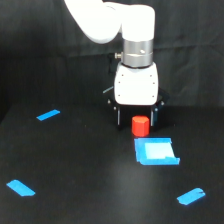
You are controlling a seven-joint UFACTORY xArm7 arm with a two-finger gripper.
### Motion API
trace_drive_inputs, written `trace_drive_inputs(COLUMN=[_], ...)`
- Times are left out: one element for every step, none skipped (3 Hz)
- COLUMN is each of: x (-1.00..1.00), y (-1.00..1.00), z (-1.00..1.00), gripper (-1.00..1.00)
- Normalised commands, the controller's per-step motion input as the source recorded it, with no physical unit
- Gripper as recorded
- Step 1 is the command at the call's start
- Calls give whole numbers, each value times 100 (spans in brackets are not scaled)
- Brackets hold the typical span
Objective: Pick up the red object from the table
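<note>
My gripper will next take hold of the red object by its upright sides, so that I can pick it up from the table.
The red object [140,126] is a small red-orange stubby block standing on the black table [75,160], a little right of the exterior view's centre. My gripper [136,122] hangs under the white wrist with its two black fingers spread, one on each side of the block. The jaws are open, with a gap between each finger and the block. The fingertips reach down to about the block's upper half. Whether the block sits exactly between the fingers or slightly in front of them is not clear from this view.
A flat blue square piece [156,151] lies on the table just in front of the red block, almost touching it. Blue tape strips mark the table at the left [48,114], the front left [21,188] and the front right [191,196]. A black cloth backdrop hangs behind.
</note>
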Motion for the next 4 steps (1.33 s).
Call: trace_drive_inputs(x=[-9,-11,-12,-14], y=[-16,-8,-9,-10], z=[-20,14,22,32], gripper=[-64,-93,-93,-94])
